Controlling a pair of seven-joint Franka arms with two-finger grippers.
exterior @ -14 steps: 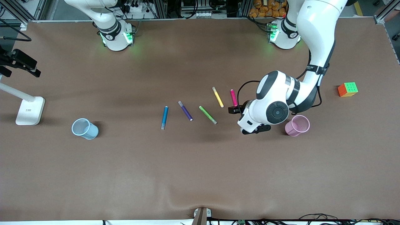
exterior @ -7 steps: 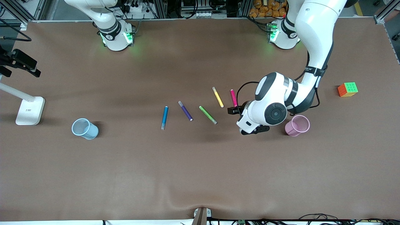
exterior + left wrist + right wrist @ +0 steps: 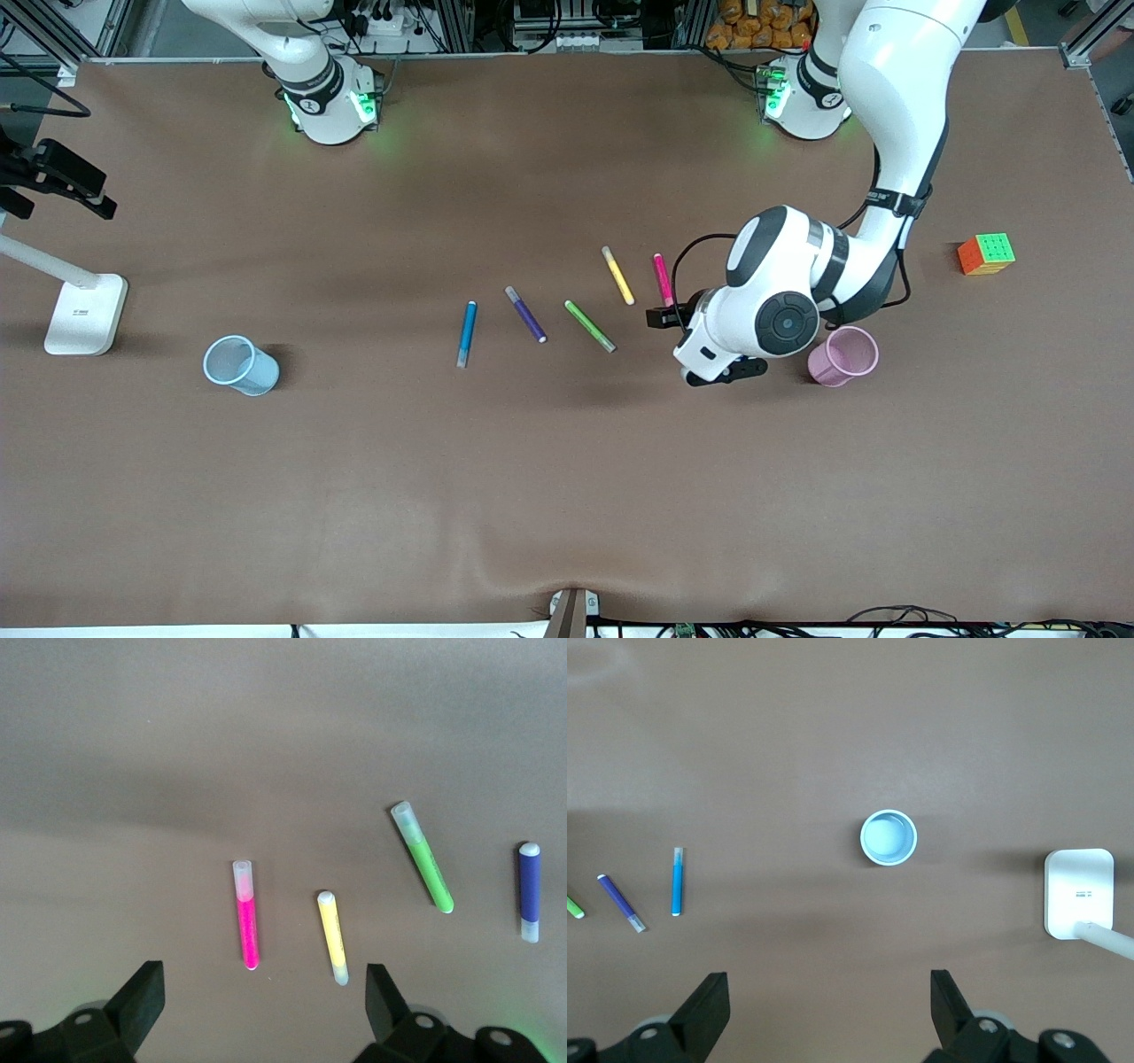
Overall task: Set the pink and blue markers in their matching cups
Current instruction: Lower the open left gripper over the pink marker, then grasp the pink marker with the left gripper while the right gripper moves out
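The pink marker (image 3: 662, 276) needs to be grabbed next by my left gripper at its pink body, just below its cap, so it can go into the pink cup.
The pink marker (image 3: 662, 276) lies on the brown table, also in the left wrist view (image 3: 246, 921). My left gripper (image 3: 711, 353) hangs open and empty over the table beside the pink cup (image 3: 843, 356), just short of the pink marker; its fingers (image 3: 142, 997) show wide apart. The blue marker (image 3: 466, 333) lies toward the middle and shows in the right wrist view (image 3: 677, 881). The blue cup (image 3: 239, 364) stands upright toward the right arm's end (image 3: 889, 837). My right gripper (image 3: 830, 1010) is open and empty, high above the table; it is at the left edge of the front view.
Yellow (image 3: 617, 275), green (image 3: 590, 326) and dark purple (image 3: 525, 314) markers lie between the pink and blue ones. A colour cube (image 3: 986, 253) sits toward the left arm's end. A white lamp base (image 3: 86, 314) stands at the right arm's end.
The left arm's hand has shifted only very slightly over the same spot. The markers and cups have not moved.
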